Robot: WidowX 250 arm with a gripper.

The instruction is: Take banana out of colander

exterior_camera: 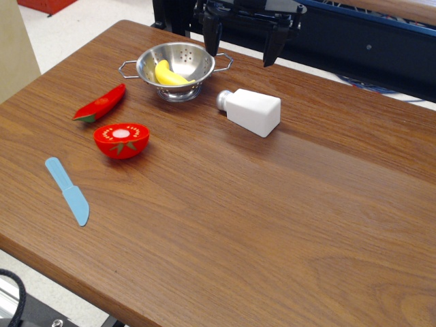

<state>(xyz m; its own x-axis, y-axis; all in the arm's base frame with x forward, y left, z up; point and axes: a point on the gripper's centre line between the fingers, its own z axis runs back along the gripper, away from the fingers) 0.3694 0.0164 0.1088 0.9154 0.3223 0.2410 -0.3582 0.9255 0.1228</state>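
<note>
The yellow banana needs to come out of the colander (193, 58), so my gripper should next grab it by its curved body (169, 76).
A small yellow banana (169, 74) lies inside the shiny steel colander (193, 58) at the back left of the wooden table. My gripper (243, 49) hangs at the far edge of the table, to the right of and behind the colander. Its two black fingers (212, 35) point down and stand wide apart with nothing between them. It does not touch the colander or the banana.
A white salt shaker (252, 111) lies on its side right of the colander. A red chili pepper (101, 103), a red tomato half (122, 139) and a light blue toy knife (68, 191) lie at the left. The table (272, 204) edge runs along the front.
</note>
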